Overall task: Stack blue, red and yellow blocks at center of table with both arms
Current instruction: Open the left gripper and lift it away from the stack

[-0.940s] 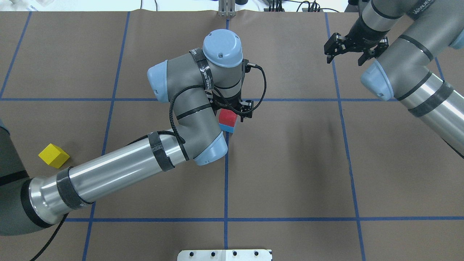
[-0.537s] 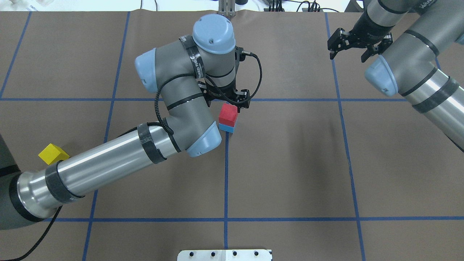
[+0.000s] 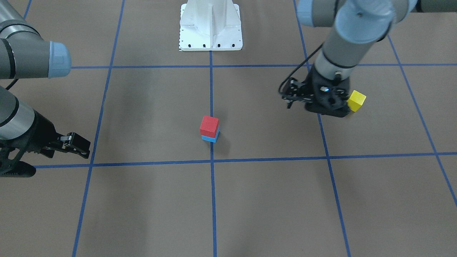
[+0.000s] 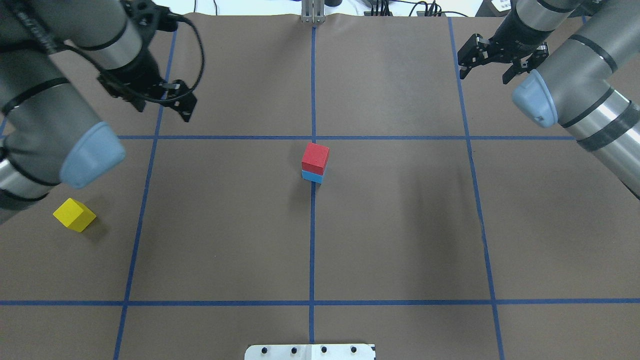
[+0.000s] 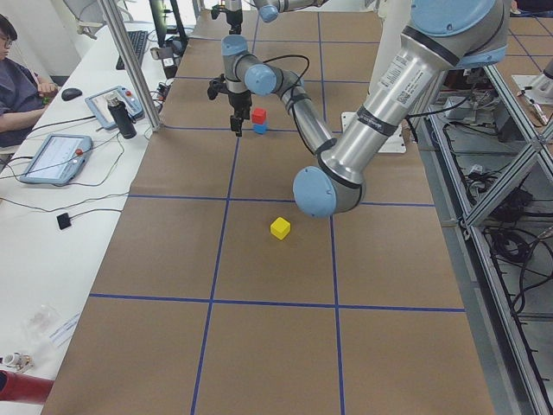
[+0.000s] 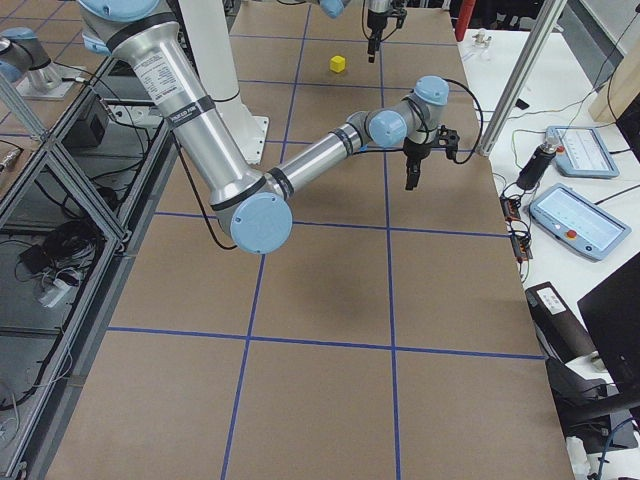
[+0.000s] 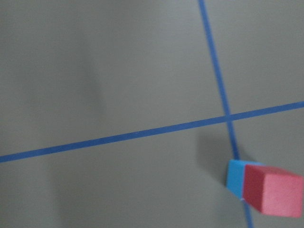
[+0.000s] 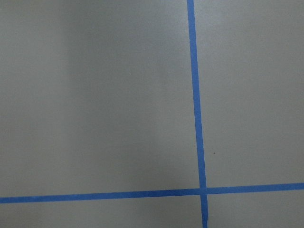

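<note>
I should next grab the yellow block by its body with my left gripper, so the block can go on top of the red and blue stack.
A red block sits on a blue block at the table's centre, also seen in the front view and low right in the left wrist view. A yellow block lies alone at the near left; in the front view it shows just behind the left gripper. My left gripper is open and empty, raised over the far left, well apart from the stack. My right gripper is open and empty at the far right.
Blue tape lines grid the brown table. The white base plate sits at the near edge. An operator and tablets are at the side bench. The right wrist view shows only bare table and tape.
My left gripper has left the red block on the blue block, risen and swung far to the left. The right gripper has drifted slightly farther away.
</note>
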Tool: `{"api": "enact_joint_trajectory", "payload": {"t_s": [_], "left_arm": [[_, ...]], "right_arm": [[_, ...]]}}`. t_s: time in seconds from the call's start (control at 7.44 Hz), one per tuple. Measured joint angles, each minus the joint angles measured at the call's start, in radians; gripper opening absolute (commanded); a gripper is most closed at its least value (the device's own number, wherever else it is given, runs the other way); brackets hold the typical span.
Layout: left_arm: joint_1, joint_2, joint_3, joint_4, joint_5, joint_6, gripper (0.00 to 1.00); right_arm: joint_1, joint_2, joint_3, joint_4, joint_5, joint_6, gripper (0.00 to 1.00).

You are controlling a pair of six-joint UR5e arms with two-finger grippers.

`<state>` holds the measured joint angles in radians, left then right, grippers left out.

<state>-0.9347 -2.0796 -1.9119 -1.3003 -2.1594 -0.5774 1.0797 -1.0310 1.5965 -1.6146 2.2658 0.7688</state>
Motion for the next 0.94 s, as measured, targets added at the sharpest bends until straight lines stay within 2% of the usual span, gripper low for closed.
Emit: {"api": "enact_joint_trajectory", "payload": {"t_s": [0.13, 0.27, 0.54, 0.67, 0.94], "left_arm": [[-0.018, 0.136, -0.069, -0.041, 0.008, 0.042, 1.00], [-0.023, 0.264, -0.096, -0.142, 0.025, 0.055, 1.00], [-0.013, 0.460, -0.097, -0.385, 0.055, 0.033, 1.00], [0.011, 0.503, -0.090, -0.451, 0.085, 0.013, 1.00], [0.088, 0.526, -0.072, -0.492, 0.150, -0.041, 1.00]], "right_arm": [[0.001, -0.021, 0.009, 0.001, 0.002, -0.027, 0.99], [0.001, -0.038, 0.014, 0.002, 0.002, -0.047, 0.99], [0.001, -0.057, 0.017, 0.004, -0.001, -0.059, 0.99], [0.001, -0.068, 0.017, 0.015, -0.001, -0.061, 0.99], [0.000, -0.085, 0.012, 0.045, -0.002, -0.061, 0.99]]}}
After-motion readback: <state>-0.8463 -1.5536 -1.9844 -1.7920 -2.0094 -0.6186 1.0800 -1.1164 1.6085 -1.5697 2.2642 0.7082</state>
